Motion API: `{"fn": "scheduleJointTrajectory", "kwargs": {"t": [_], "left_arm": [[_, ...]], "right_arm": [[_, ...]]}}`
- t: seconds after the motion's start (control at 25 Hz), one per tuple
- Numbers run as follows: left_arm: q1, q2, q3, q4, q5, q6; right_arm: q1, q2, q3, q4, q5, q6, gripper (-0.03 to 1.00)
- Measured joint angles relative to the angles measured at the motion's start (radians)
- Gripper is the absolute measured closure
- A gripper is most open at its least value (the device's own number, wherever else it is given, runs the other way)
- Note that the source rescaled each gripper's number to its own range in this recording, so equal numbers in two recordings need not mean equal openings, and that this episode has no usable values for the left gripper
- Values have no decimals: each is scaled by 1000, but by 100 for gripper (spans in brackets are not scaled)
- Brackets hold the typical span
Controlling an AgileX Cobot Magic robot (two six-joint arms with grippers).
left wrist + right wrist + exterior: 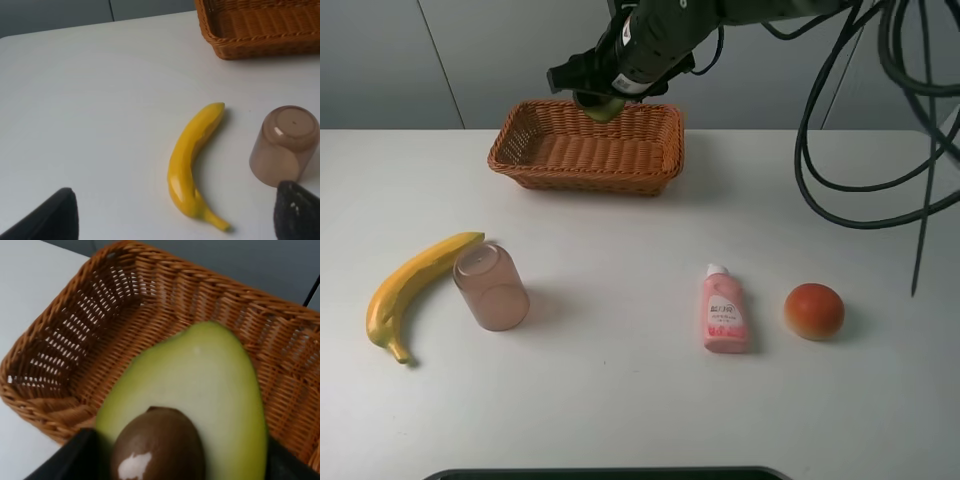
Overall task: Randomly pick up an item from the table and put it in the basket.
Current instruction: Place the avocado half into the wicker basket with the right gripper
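The avocado hangs above the basket's rim in the high view, so it is too early to release. My right gripper lowers the avocado farther into the basket next.
My right gripper [605,100] is shut on the halved avocado [602,107] and holds it above the back of the brown wicker basket [555,160]. In the right wrist view the avocado [200,390] fills the lower middle of the frame, with yellow-green flesh and a brown pit, and the basket [75,350] lies below it. My left gripper [170,220] is open and empty above the white table [75,110], well away from the banana [192,160]. The left gripper does not show in the high view.
On the table [640,400] lie a yellow banana [410,290], an upside-down pinkish cup [490,290], a pink bottle [724,310] and a round orange-red fruit [814,310]. Black cables [860,120] hang at the right. The cup [285,145] and basket corner [260,30] show in the left wrist view.
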Motion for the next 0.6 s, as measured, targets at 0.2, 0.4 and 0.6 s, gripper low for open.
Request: {"fn": "scheduleJointTrajectory", "kwargs": {"t": [0.2, 0.4, 0.6], "left_arm": [[0, 0, 0, 0, 0, 7], [0, 0, 0, 0, 0, 6], [0, 0, 0, 0, 0, 6]], "right_arm": [[-38, 135, 0, -37, -155, 0, 97], [-54, 215, 0, -70, -272, 0, 97], [-61, 237, 0, -72, -305, 0, 97]]}}
